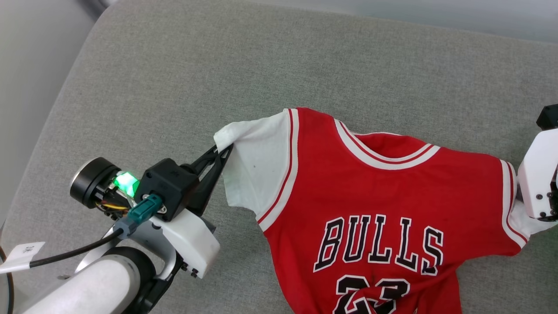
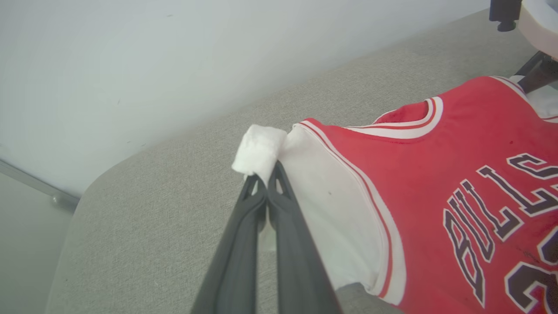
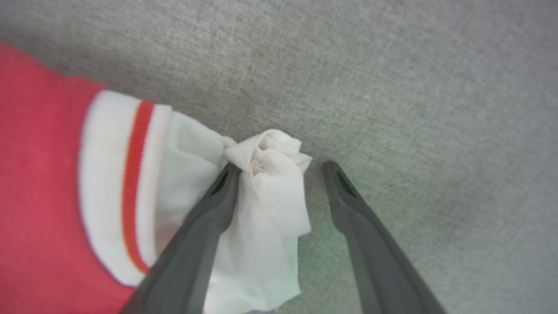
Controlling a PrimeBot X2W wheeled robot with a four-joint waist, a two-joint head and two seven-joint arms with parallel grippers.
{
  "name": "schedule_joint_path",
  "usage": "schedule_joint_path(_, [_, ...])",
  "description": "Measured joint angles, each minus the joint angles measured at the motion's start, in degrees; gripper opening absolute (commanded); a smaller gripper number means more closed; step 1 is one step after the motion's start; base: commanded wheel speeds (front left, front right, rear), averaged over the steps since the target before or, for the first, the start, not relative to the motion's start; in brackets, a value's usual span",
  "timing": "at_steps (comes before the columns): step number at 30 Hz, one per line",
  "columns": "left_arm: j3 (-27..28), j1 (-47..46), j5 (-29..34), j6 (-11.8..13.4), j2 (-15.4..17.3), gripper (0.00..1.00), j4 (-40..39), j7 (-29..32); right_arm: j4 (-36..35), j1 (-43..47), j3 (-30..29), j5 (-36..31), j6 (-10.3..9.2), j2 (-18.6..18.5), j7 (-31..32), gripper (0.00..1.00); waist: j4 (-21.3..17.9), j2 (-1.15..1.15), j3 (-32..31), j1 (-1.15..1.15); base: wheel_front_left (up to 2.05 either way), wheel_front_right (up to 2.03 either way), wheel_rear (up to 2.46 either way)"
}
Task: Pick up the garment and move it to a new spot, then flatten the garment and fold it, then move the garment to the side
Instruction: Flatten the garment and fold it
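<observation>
I need to grab the other white sleeve by its bunched end [image 3: 269, 157] with my right gripper next, to move the jersey [image 3: 42, 172] to a new spot.
The garment [image 1: 383, 205], a red jersey with white sleeves, black "BULLS" lettering and a number, lies face up on the grey cushion. My left gripper [image 1: 222, 152] is shut on the end of its left white sleeve [image 2: 261, 150], the fingers pinched together around the cloth. In the right wrist view my right gripper [image 3: 279, 168] stands open, its two fingers spread, with the bunched end of the other white sleeve [image 3: 266, 174] lying between them against the left finger. In the head view my right wrist housing [image 1: 538, 174] sits over that sleeve at the right edge.
A grey fabric cushion [image 1: 183, 78] stretches beneath everything, with free room behind and left of the jersey. Its rounded corner [image 2: 96, 183] meets a pale wall at the far left. A cable runs from my left wrist [image 1: 65, 255].
</observation>
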Motion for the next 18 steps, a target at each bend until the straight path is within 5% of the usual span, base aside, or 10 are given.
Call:
schedule_joint_path(1, [0.0,0.0,-0.1,0.0,0.0,0.00,0.3,-0.1,0.2,0.0,0.2,0.3,-0.07,-0.1,-0.5,0.50,0.1,0.00,0.1,0.00,0.00,0.00,0.00])
schedule_joint_path(2, [0.0,0.0,-0.2,0.0,0.0,0.00,0.7,-0.2,0.3,0.1,0.6,0.6,-0.07,-0.3,-1.1,0.12,0.0,0.00,0.1,0.00,0.00,0.00,0.00])
schedule_joint_path(3, [0.0,0.0,-0.2,-0.1,0.0,0.00,1.1,-0.4,0.5,0.2,1.1,1.0,-0.07,-0.5,-1.9,0.00,0.0,0.00,0.0,0.00,0.00,0.00,0.00])
schedule_joint_path(18, [4.4,1.4,-2.2,1.6,4.5,0.00,4.7,-2.5,-2.2,-2.5,1.7,7.7,0.04,-3.6,-21.2,0.00,-5.0,0.00,-8.5,0.00,0.00,0.00,0.00])
